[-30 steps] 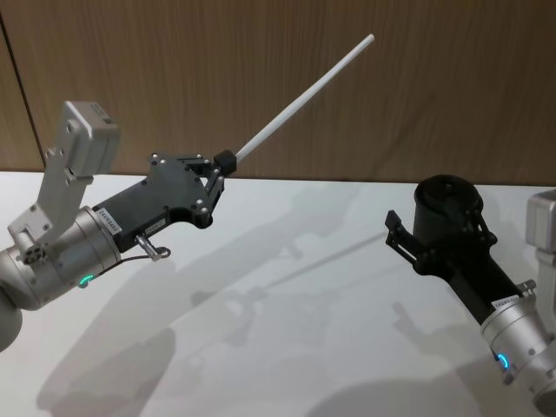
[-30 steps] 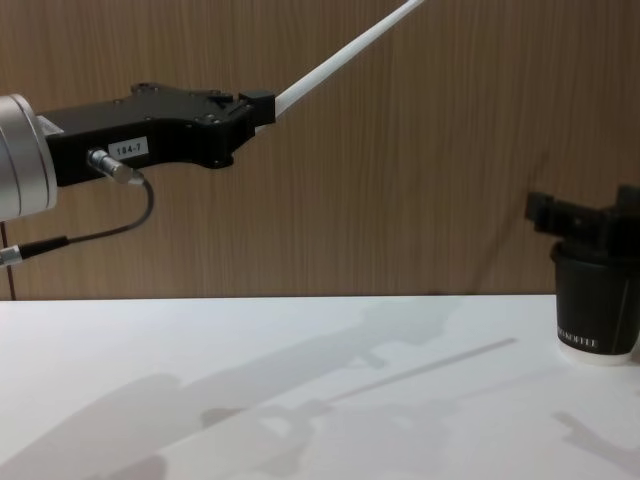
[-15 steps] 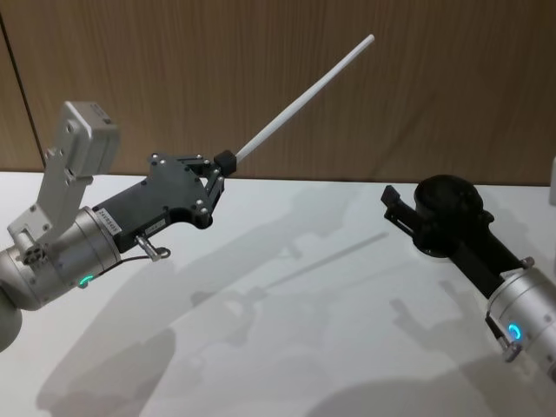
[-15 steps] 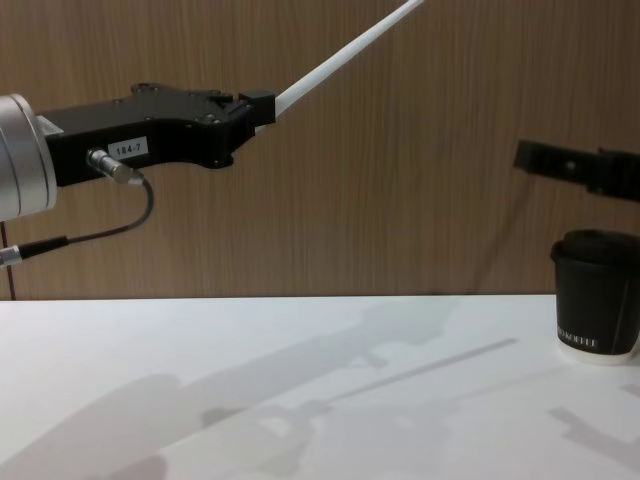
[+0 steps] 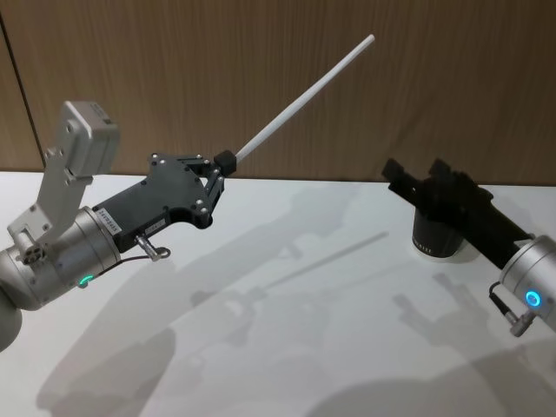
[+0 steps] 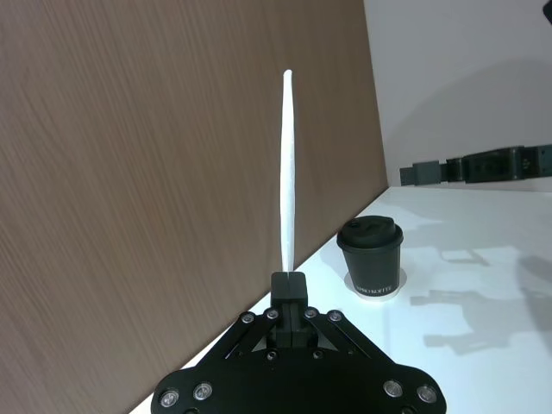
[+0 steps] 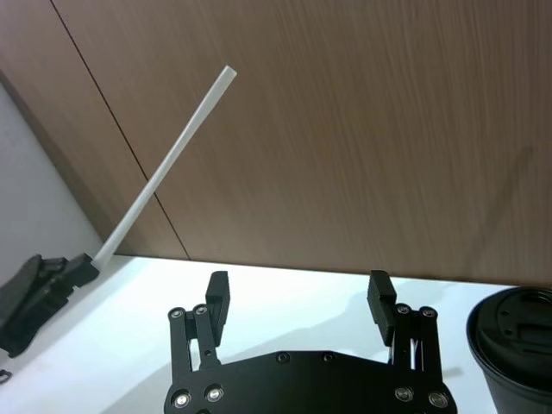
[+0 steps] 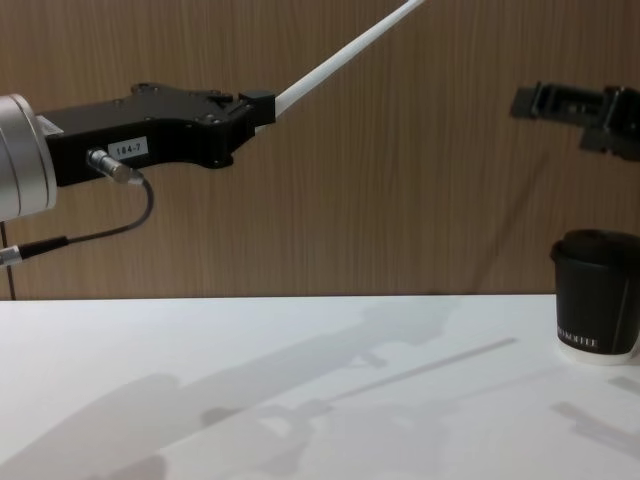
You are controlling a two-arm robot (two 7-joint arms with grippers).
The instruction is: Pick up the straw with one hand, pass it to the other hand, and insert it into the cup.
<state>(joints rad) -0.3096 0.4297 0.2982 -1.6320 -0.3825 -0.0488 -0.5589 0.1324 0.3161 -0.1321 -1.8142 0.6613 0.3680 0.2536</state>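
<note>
My left gripper's fingers cover the lower end of the white straw, so my right gripper grabs the straw by its bare middle (image 5: pixel 309 94) (image 8: pixel 360 43) next.
The long white straw (image 5: pixel 300 94) slants up and to the right in the air, its lower end pinched in my left gripper (image 5: pixel 224 163), which is shut on it well above the table. In the left wrist view the straw (image 6: pixel 288 172) rises straight out of the closed fingertips. The black lidded cup (image 8: pixel 597 305) stands upright on the white table at the right. My right gripper (image 5: pixel 415 169) hovers open above the cup, pointing left toward the straw, nothing between its fingers (image 7: pixel 217 293). A wide gap separates it from the straw's upper tip (image 7: pixel 226 72).
A white table (image 5: pixel 287 347) spreads below both arms, backed by a brown wood-panel wall (image 8: pixel 420 200). A thin dark cable (image 8: pixel 120 225) loops under the left wrist.
My right gripper has risen from beside the cup to above it, uncovering the cup's lid in the chest view. The left gripper and straw have stayed still.
</note>
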